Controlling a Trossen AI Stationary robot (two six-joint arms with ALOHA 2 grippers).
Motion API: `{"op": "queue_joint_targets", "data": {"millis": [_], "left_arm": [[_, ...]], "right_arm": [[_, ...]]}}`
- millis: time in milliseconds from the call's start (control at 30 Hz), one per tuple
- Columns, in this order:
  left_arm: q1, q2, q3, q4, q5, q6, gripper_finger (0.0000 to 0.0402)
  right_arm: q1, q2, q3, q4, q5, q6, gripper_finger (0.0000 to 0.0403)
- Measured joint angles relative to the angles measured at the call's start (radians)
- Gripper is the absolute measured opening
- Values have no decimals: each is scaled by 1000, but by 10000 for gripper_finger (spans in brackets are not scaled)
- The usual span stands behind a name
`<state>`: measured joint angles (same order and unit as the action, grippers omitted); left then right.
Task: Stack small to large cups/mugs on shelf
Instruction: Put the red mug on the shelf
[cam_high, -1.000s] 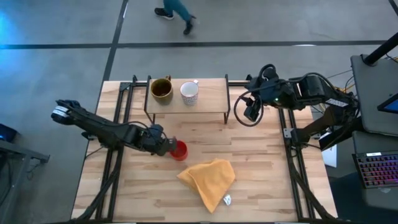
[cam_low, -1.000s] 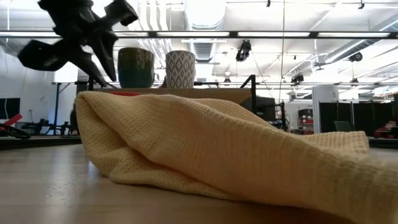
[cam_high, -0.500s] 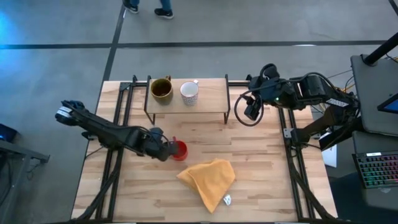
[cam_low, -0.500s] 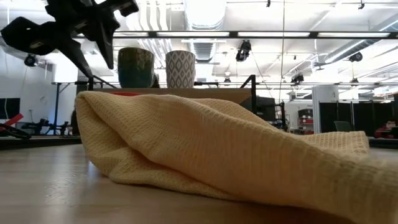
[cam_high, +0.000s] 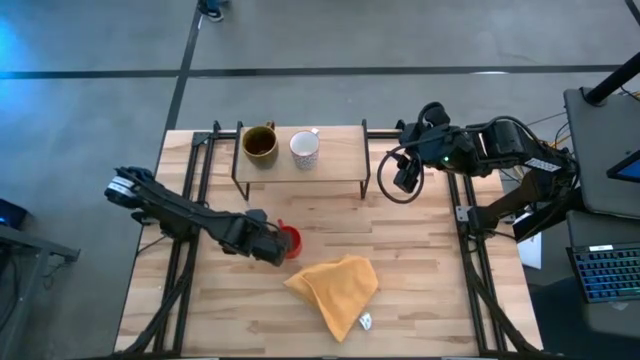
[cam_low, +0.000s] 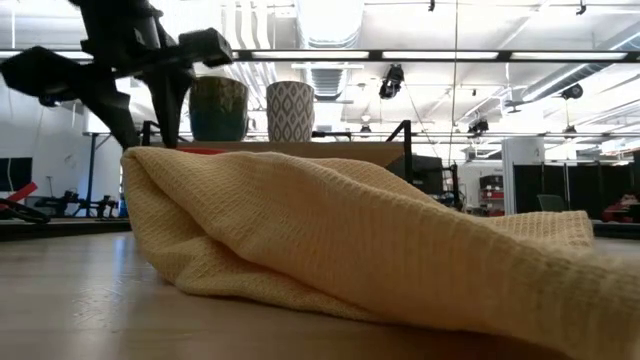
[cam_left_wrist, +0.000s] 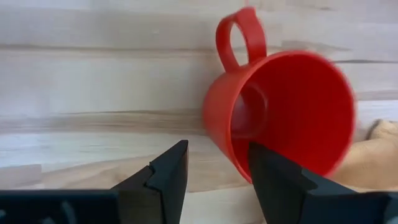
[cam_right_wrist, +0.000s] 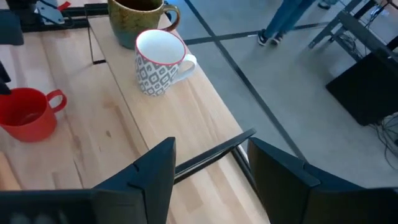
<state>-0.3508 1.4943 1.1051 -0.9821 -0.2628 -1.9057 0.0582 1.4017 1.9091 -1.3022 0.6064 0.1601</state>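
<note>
The left gripper nudges the red mug (cam_high: 288, 247) along the table next. It will push the mug toward the middle of the table and leave it to the right gripper.
The red mug (cam_high: 290, 241) stands upright on the tabletop in front of the shelf (cam_high: 338, 162), its handle (cam_left_wrist: 239, 37) pointing toward the shelf. The olive-brown mug (cam_high: 259, 143) and the white patterned mug (cam_high: 304, 148) stand side by side on the shelf's left half. My left gripper (cam_high: 272, 246) is open just left of the red mug (cam_left_wrist: 280, 112), low over the table. The mug's near wall lies partly between the fingers. My right gripper (cam_high: 405, 178) is open and empty, right of the shelf. My left gripper comes at the red mug slanting down from the table's left. One finger (cam_left_wrist: 273, 177) stands in front of the mug's lower wall (cam_left_wrist: 227, 140). I cannot tell whether it touches the mug. The mug stands on its base on the table.
A yellow-orange cloth (cam_high: 335, 285) lies crumpled on the table, just near and right of the red mug; it fills the low view (cam_low: 350, 240). The shelf's right half is bare wood (cam_right_wrist: 186, 106). Black frame rails run along the table's left and right sides.
My left gripper has come down toward the table beside the red mug and turned, its arm swinging toward the table's near edge. The red mug has stayed where it was.
</note>
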Motion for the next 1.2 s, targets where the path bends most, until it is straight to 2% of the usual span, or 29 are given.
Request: {"op": "queue_joint_targets", "data": {"millis": [333, 600, 733, 900, 1000, 1200], "left_arm": [[27, 88, -1, 33, -20, 9, 146], [54, 129, 9, 84, -24, 61, 85], [56, 87, 14, 81, -67, 62, 66], [56, -6, 14, 13, -86, 86, 68], [57, -37, -1, -8, -56, 108, 78], [50, -8, -27, 10, -30, 110, 103]], "right_arm": [[0, 0, 0, 0, 0, -16, 194], [0, 0, 0, -2, 0, -8, 194], [-6, 0, 0, -28, -3, 23, 194], [-21, 1, 0, -95, -43, 72, 194], [-19, 7, -1, -95, -81, 100, 194], [-17, 13, -1, -92, -81, 149, 194]]}}
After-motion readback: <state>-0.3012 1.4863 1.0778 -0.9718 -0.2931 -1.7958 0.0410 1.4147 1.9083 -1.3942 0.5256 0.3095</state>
